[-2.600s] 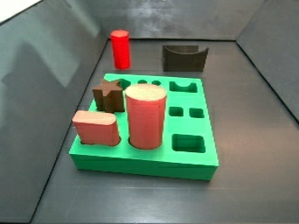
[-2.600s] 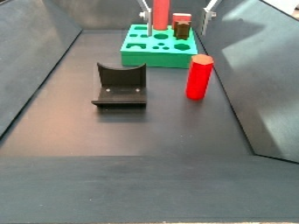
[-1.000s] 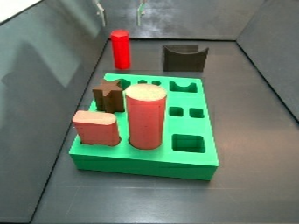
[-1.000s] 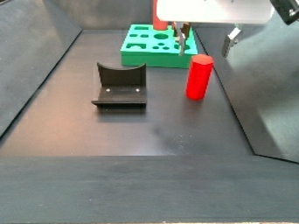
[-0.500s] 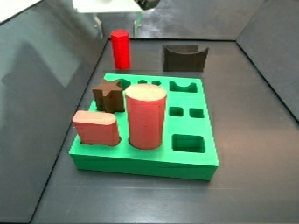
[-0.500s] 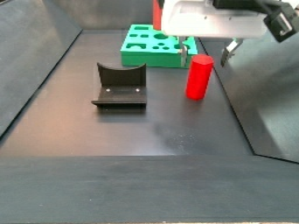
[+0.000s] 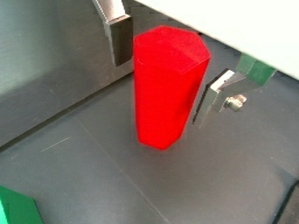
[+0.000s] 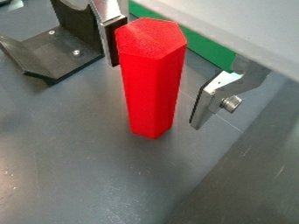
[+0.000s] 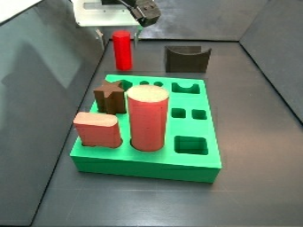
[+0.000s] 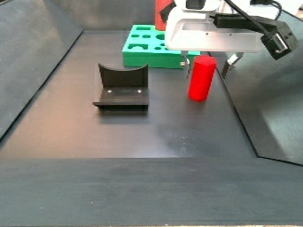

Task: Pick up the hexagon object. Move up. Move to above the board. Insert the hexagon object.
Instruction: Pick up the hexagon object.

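The hexagon object needs to be held by its top end (image 9: 122,38) next, so my gripper should grab it there and leave its bottom end free to go into the board (image 9: 196,160).
The hexagon object (image 9: 120,51) is a slim bright red post standing upright on the grey floor behind the board; it also shows in a side view (image 10: 203,80) and in both wrist views (image 7: 167,87) (image 8: 152,79). My gripper (image 9: 120,34) is lowered over its top and open, one finger (image 7: 121,44) on each side of the post with a small gap; it also shows in a side view (image 10: 204,58). The board (image 9: 196,160) is a bright green slab with cut-out holes, also visible behind the gripper in a side view (image 10: 140,60).
The dark fixture (image 9: 186,58) stands on the floor near the post, also in a side view (image 10: 120,86). On the board stand a large salmon-pink cylinder (image 9: 148,118), a low salmon-pink block (image 9: 97,129) and a brown piece (image 9: 110,97). Sloped grey walls enclose the floor.
My gripper has come in from above and descended until its open fingers straddle the red post. The post and the board have not moved.
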